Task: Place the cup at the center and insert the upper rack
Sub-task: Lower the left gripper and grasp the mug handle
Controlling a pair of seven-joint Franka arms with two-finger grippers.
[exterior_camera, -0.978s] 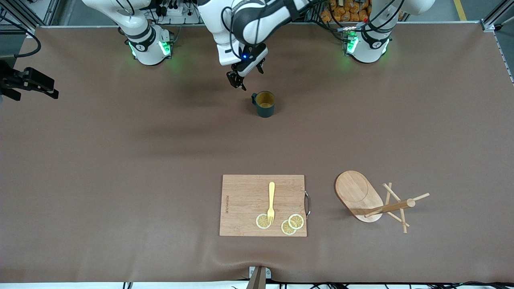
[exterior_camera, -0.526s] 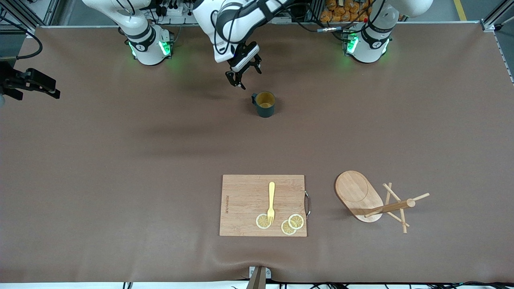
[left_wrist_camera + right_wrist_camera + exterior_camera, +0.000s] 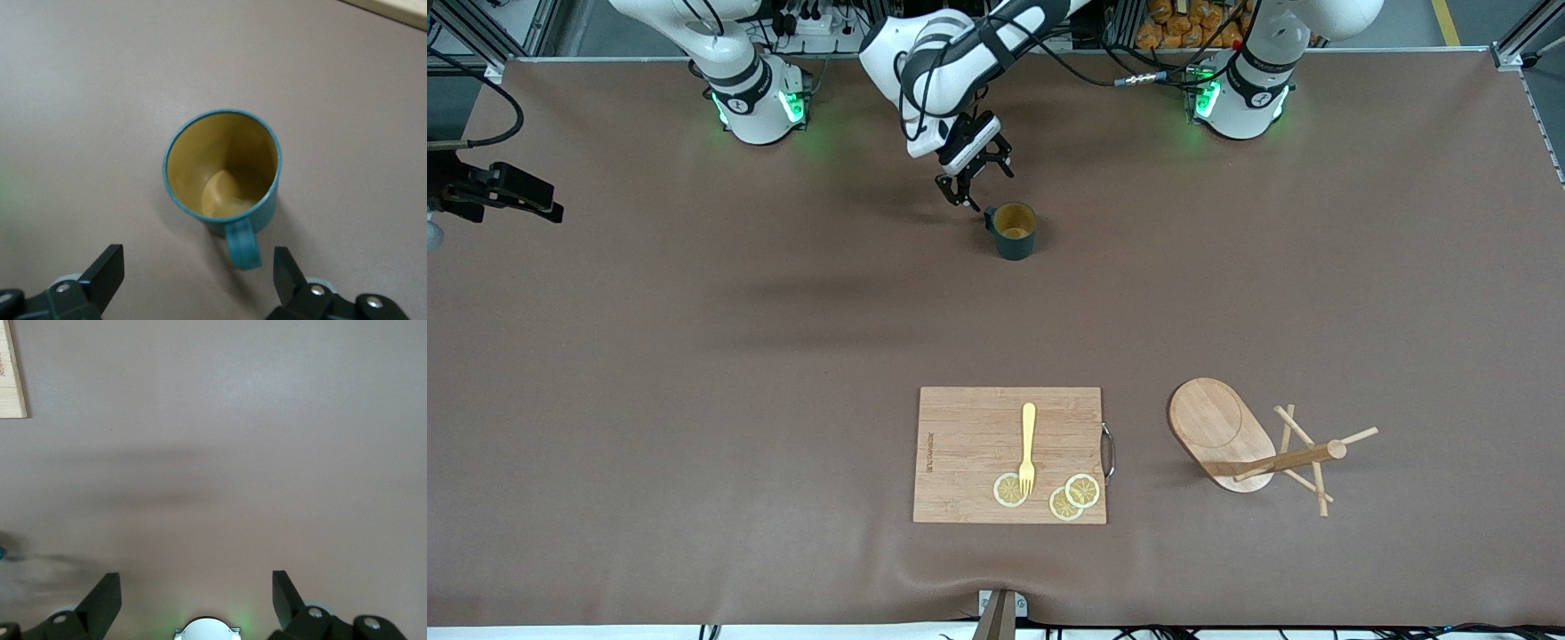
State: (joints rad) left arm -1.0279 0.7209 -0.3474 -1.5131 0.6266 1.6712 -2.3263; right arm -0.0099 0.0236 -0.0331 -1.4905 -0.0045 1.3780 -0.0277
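Observation:
My left gripper's fingers are still short of the handle, so it is too early to close, as closing now would miss. It should lower about 3 cm and move about 2 cm toward the cup's handle (image 3: 989, 219) first.
The cup (image 3: 1014, 233), a dark teal mug with a yellowish inside, stands upright on the table nearer to the robots' bases. Its handle points toward my left gripper (image 3: 980, 185). In the left wrist view the cup (image 3: 220, 167) sits just ahead of the left gripper (image 3: 197, 270), which is open, with the handle (image 3: 243, 247) still lower than the fingertips, untouched. The upper rack (image 3: 1227, 436), a wooden mug tree, stands upright on its base near the front camera, toward the left arm's end. My right gripper (image 3: 197, 600) waits open and empty, high over bare table.
A rectangular wooden cutting board (image 3: 969, 453) lies near the front camera beside the rack, carrying a yellow fork (image 3: 1028, 444) and lemon slices (image 3: 1009, 489). Its corner shows in the right wrist view (image 3: 10, 373). Bare brown table lies between the cup and the board.
My left gripper has come down from beside the bases toward the cup and now stands just short of its handle. The cup and the rack have not moved.

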